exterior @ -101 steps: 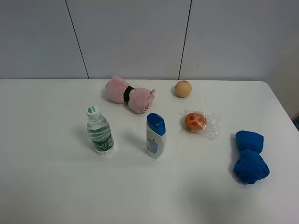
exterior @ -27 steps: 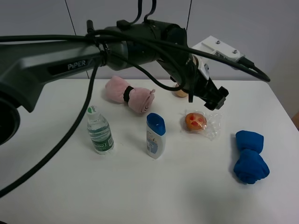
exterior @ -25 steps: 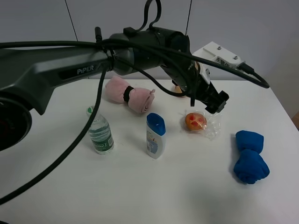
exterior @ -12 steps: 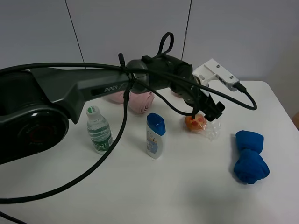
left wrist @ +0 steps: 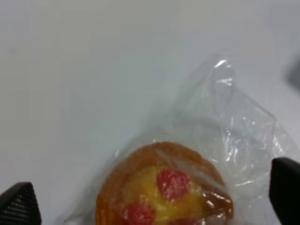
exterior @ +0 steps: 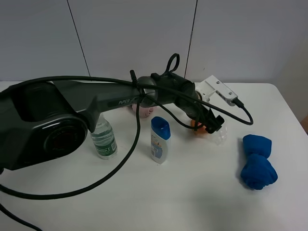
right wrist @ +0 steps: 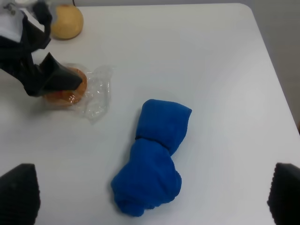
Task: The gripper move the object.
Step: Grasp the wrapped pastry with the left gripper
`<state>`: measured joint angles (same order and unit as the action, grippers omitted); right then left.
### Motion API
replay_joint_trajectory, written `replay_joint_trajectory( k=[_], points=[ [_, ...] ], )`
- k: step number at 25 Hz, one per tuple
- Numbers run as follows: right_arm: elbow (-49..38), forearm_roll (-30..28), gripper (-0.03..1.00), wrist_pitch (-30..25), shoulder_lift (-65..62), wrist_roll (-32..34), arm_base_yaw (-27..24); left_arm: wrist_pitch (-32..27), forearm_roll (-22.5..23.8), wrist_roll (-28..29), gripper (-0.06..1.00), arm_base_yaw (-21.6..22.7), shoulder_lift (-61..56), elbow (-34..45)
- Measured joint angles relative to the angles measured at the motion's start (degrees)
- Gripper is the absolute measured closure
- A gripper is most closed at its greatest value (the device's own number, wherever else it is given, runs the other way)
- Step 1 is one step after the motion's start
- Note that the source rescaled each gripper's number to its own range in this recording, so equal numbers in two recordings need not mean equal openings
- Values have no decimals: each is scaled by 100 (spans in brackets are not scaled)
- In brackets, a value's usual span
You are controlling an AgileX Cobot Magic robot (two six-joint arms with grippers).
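Observation:
Next, my left gripper grabs the bagged orange bun by its round body [exterior: 199, 127] [left wrist: 161, 187] to move the bun.
The object, an orange bun with red spots in clear crinkly plastic [left wrist: 164, 185], lies on the white table [exterior: 144, 192]. In the exterior view only its orange edge [exterior: 197, 127] shows behind my left gripper [exterior: 210, 125]. That gripper has reached across the middle and is down at the bun. In the left wrist view the left gripper [left wrist: 152, 201] is open, with one black fingertip [left wrist: 18, 206] on each side of the bun. The right wrist view shows the bun [right wrist: 70, 93] under the black claw. My right gripper [right wrist: 150, 194] is open and empty, above the table, out of the exterior view.
A blue rolled towel [exterior: 258, 161] lies right of the bun; it also shows in the right wrist view [right wrist: 154, 159]. A blue-capped lotion bottle [exterior: 160, 139] and a water bottle [exterior: 103, 138] stand to the left. A tan ball [right wrist: 65, 21] and a pink towel [exterior: 144, 110] lie behind the arm.
The left arm has swung in over the table and come down from above the bun until its open claw sits around it. The bun has not moved.

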<state>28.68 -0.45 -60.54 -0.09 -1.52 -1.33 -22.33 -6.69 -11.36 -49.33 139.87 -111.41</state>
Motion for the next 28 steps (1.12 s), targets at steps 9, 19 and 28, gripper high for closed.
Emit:
replay_joint_trajectory(
  k=[9, 19, 28],
  points=[
    [0, -19, -3, 0, 0, 0, 0, 361, 0, 7, -6, 0, 325, -5],
    [0, -38, -3, 0, 0, 0, 0, 406, -143, 1, -6, 0, 492, -11],
    [0, -38, -3, 0, 0, 0, 0, 19, -294, 208, 83, 0, 536, -24]
  ],
)
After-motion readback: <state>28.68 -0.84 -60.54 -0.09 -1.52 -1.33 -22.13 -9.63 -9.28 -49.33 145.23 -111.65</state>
